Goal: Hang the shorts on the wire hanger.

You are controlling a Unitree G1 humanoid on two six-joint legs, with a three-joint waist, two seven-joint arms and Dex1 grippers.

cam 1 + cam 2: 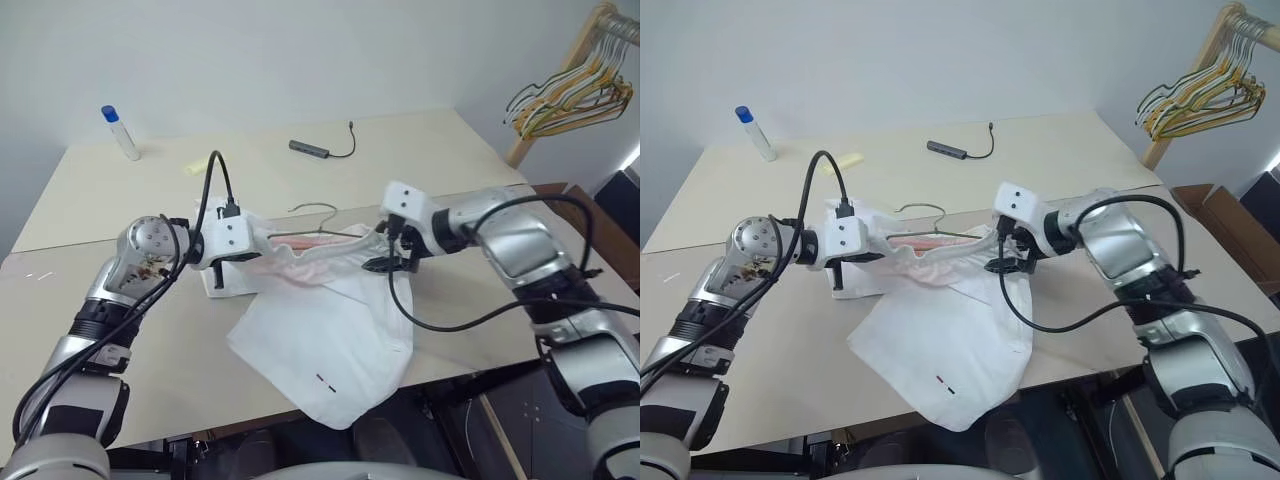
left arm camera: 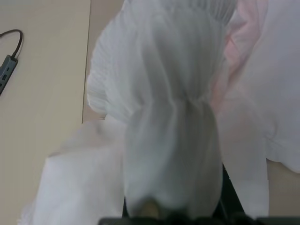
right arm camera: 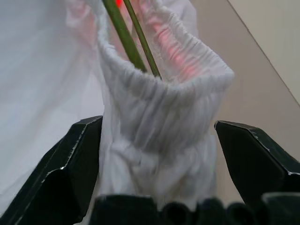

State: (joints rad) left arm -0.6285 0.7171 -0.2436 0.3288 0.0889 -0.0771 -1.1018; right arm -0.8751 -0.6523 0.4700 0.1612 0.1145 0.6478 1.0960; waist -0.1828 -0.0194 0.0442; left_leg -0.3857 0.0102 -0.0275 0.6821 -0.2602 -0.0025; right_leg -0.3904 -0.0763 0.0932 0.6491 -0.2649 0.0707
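I should hang the shorts on the wire hanger (image 1: 315, 233): my right gripper grabs the waistband's gathered end around the hanger next.
The white shorts (image 1: 320, 330) lie on the table (image 1: 420, 140), one leg hanging over the front edge. Their gathered waistband (image 1: 320, 255) is stretched between my two grippers. The wire hanger (image 3: 123, 33) runs inside the waistband, and its small hook (image 1: 315, 207) pokes out on the far side. My left gripper (image 1: 243, 260) is shut on the waistband's left end, with bunched cloth (image 2: 173, 117) hiding its fingertips. My right gripper (image 3: 157, 124) is open, one black finger (image 3: 75, 159) on each side of the waistband's right end (image 3: 159, 108).
A blue-capped bottle (image 1: 121, 132) stands at the table's far left. A yellow note (image 1: 195, 168) and a grey hub with a cable (image 1: 310, 149) lie at the back. A bunch of coloured hangers (image 1: 575, 95) hangs on a wooden rack at the far right. A cardboard box (image 1: 1220, 215) sits beside the table.
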